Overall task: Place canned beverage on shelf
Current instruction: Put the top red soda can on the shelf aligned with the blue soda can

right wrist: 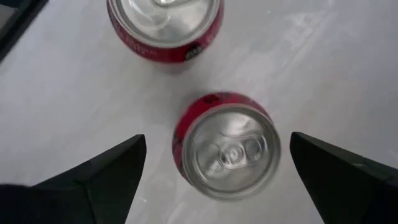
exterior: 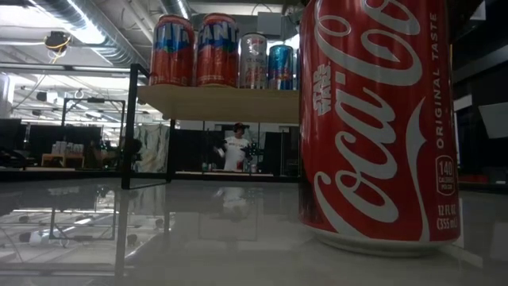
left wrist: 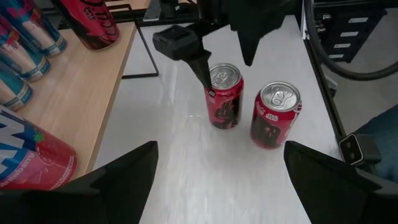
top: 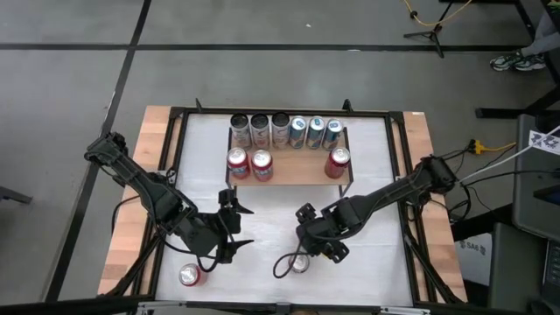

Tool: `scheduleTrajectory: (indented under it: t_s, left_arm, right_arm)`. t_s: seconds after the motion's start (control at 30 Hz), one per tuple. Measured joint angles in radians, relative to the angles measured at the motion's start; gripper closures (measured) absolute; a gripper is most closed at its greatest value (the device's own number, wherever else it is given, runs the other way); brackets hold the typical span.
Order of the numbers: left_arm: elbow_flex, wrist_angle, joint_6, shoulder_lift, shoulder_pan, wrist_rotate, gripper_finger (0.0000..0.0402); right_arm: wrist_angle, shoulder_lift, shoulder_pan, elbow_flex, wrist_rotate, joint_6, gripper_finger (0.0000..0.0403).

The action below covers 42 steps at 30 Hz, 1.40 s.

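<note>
The robot's right gripper needs to come down before it closes on the red can. Its fingers stop above the red can's top (right wrist: 231, 151) in the right wrist view, so it would miss if it closed now.
The shelf (top: 293, 171) stands at the table's far middle, and several cans stand on its wood plank (left wrist: 74, 93). Two red cans stand upright on the white table top. My right gripper (right wrist: 216, 142) hangs open, pointing down just above one of them (right wrist: 227, 146) (left wrist: 224, 96), with a finger at either side and clear of it. The second can (left wrist: 275, 115) (right wrist: 165, 25) stands close beside it. In the high view a can top (top: 300, 262) shows at this gripper's (top: 308, 245) near side. My left gripper (top: 243, 226) (left wrist: 217, 180) waits open to their left.
A third red can (top: 191, 276) stands near the table's near left corner. A red cola can (exterior: 373, 119) fills the low view's right half. A black frame (top: 175, 157) rims the table. Bare white table (top: 367, 140) lies right of the shelf.
</note>
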Motion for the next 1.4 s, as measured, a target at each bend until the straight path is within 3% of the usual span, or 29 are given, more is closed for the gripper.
scheduleTrajectory:
  t_s: [1.4]
  left_arm:
    - [0.0, 0.007, 0.0, 0.0, 0.0, 0.004, 0.0062]
  right_arm:
    - [-0.026, 0.066, 0.0, -0.01, 0.072, 0.078, 0.0028]
